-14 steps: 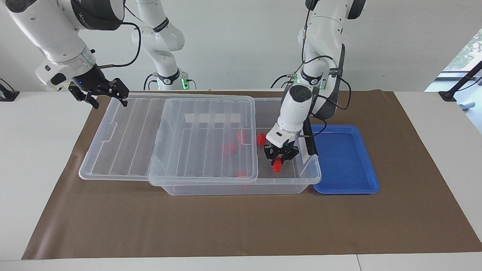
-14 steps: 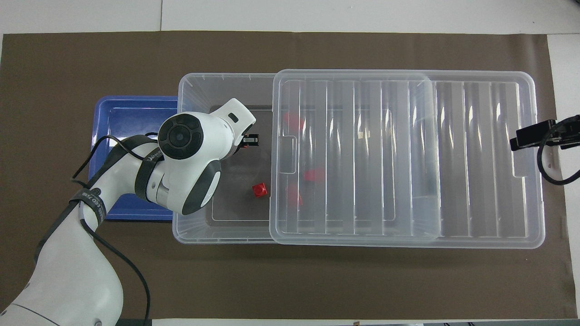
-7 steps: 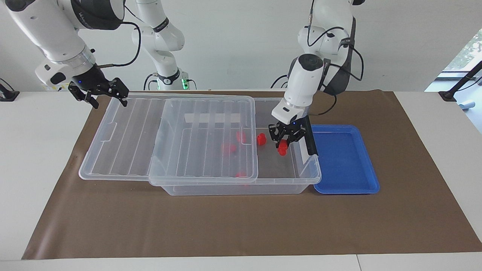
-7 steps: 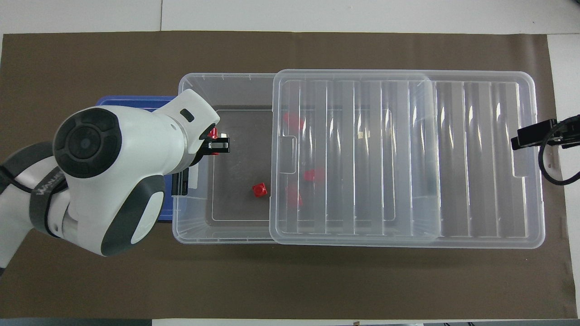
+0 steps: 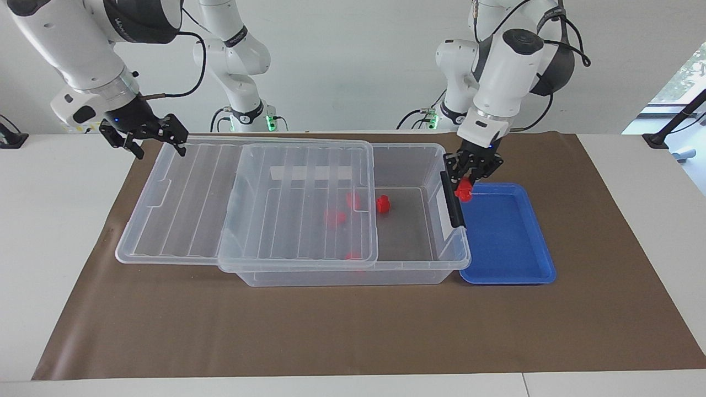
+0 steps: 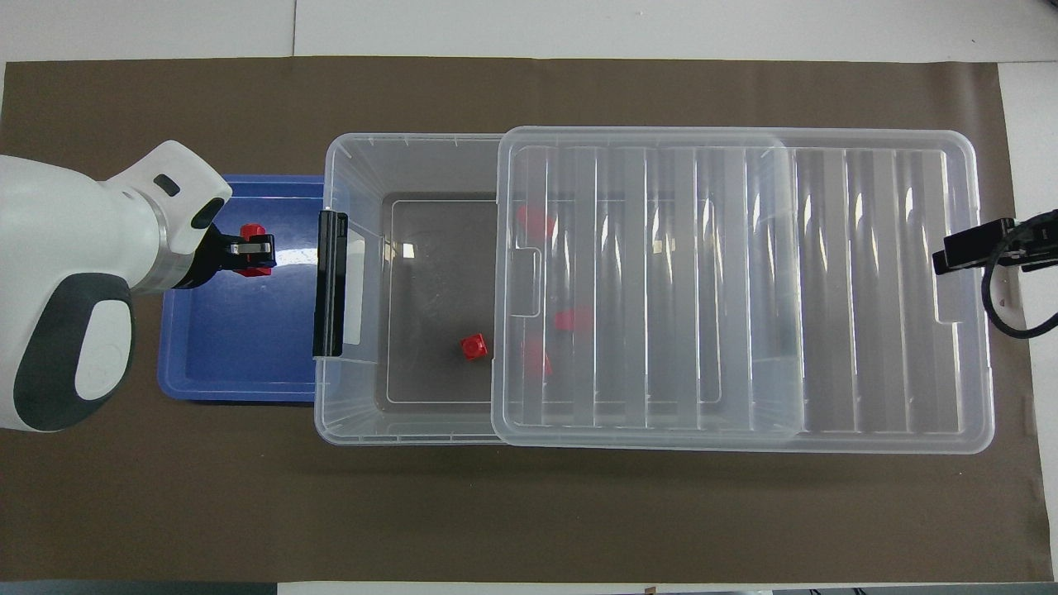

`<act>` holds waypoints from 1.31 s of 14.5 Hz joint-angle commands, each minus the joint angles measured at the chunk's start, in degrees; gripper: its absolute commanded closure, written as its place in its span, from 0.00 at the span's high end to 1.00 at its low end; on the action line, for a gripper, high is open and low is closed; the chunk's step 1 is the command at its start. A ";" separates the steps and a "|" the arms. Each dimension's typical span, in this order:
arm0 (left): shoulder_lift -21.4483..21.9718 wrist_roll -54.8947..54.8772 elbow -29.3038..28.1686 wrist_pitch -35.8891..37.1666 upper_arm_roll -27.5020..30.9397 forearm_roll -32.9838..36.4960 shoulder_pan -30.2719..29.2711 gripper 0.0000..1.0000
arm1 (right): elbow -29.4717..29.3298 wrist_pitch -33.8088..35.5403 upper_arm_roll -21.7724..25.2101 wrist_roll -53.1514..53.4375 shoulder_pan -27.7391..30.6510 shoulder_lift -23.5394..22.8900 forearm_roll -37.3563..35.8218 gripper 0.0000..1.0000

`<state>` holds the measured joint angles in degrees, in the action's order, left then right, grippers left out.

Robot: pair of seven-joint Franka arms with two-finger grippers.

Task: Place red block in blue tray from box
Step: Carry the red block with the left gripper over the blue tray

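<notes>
The right gripper grabs the lid by its end tab (image 6: 965, 287) next, since the lid's far half (image 6: 883, 297) sticks out past the box's side and leaves finger room underneath.
My left gripper (image 5: 469, 182) (image 6: 253, 248) is shut on a red block (image 5: 464, 192) (image 6: 250, 232) and hangs over the blue tray (image 5: 510, 248) (image 6: 223, 355), just past the box's black clip handle (image 5: 453, 207). The box (image 5: 419, 271) (image 6: 355, 161) stands beside the tray with its end by the tray uncovered. One more red block (image 5: 383, 204) (image 6: 474, 346) stands on the box's bare floor. Several others (image 5: 334, 217) show through the lid. My right gripper (image 5: 148, 139) waits open at the lid's end toward the right arm.
The ribbed clear lid (image 5: 193, 215) (image 6: 868, 289) lies slid along the box, overhanging it toward the right arm's end of the table. A brown mat (image 5: 353, 331) covers the table under everything.
My left gripper has risen out of the box with the red block and carried it over the handle end to above the blue tray. The right arm has not moved.
</notes>
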<state>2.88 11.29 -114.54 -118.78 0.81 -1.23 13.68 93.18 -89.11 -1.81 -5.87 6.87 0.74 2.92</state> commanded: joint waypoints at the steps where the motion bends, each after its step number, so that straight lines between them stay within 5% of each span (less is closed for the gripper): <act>1: -1.21 -6.51 -4.45 -6.17 -0.46 0.35 -3.91 0.00 | 1.91 -1.60 -0.12 -0.89 0.95 1.28 -0.80 0.00; 5: -6.91 -11.90 -6.92 -14.53 -0.46 0.35 -5.94 0.00 | 7.60 -8.95 0.06 -7.89 6.12 2.51 -1.77 0.00; 10: -13.77 -12.96 -7.10 -22.88 -0.46 0.35 -8.13 0.00 | 11.41 -16.88 0.23 -12.48 9.20 -1.61 -1.77 0.00; 13: -15.10 -12.96 -7.19 -23.34 -0.46 0.35 -8.31 0.00 | 16.92 -23.46 0.14 -15.48 10.70 -1.71 -1.77 0.00; 14: -15.10 -12.96 -7.19 -22.99 -0.46 0.35 -8.23 0.16 | 18.16 -24.96 0.23 -16.44 10.62 -1.62 -1.77 0.00; 15: -15.10 -13.04 -7.10 -22.81 -0.46 0.44 -8.14 0.87 | 18.26 -25.50 0.23 -17.67 10.70 -1.79 -1.77 0.00; 16: -14.92 -12.87 -6.93 -22.37 -0.46 0.35 -8.14 1.00 | 18.26 -25.50 0.23 -18.03 10.88 -1.97 -1.77 0.00; 19: -13.17 -12.96 -4.91 -18.69 -0.38 0.44 -7.61 1.00 | 18.53 -25.59 0.15 -17.86 10.79 -2.32 -1.77 0.00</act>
<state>-12.17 -1.08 -120.74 -140.54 0.48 -1.23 6.05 110.34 -113.60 -0.97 -22.56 16.91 -2.29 1.63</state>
